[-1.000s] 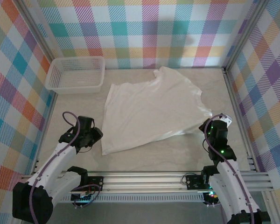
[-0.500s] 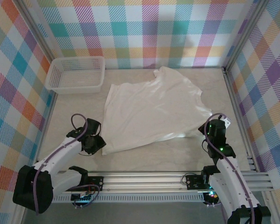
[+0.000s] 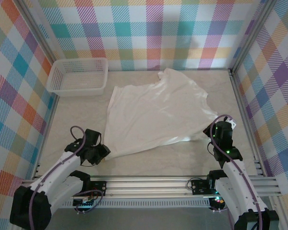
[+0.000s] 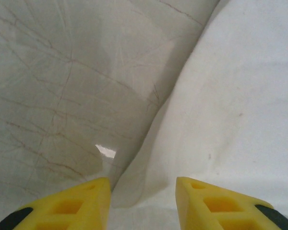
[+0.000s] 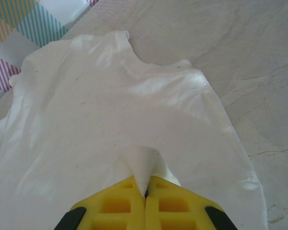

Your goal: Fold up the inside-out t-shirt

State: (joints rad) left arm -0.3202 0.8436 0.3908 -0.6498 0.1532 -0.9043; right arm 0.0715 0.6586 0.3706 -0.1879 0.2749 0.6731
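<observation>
My left gripper should close on the hem's corner [image 3: 107,156] [image 4: 130,199]: the hem's corner is between my fingers, behind the level of their ends.
The inside-out t-shirt [image 3: 156,112] is white and lies spread flat on the marble table. My left gripper [image 3: 102,152] sits at its near left corner. In the left wrist view the left gripper [image 4: 143,203] is open, its yellow fingers [image 4: 81,203] straddling a raised edge of the t-shirt [image 4: 230,110] without pinching it. My right gripper [image 3: 212,132] is at the shirt's near right corner. In the right wrist view the right gripper [image 5: 145,191] is shut on a peaked pinch of the t-shirt [image 5: 96,100].
A white mesh basket [image 3: 78,75] stands at the back left, apart from the shirt. Aluminium rails [image 3: 144,184] run along the near edge, and plaid walls close in the table on three sides.
My left gripper has moved nearer and to the right, down to the shirt's near left corner. The right gripper has shifted slightly while keeping its pinch.
</observation>
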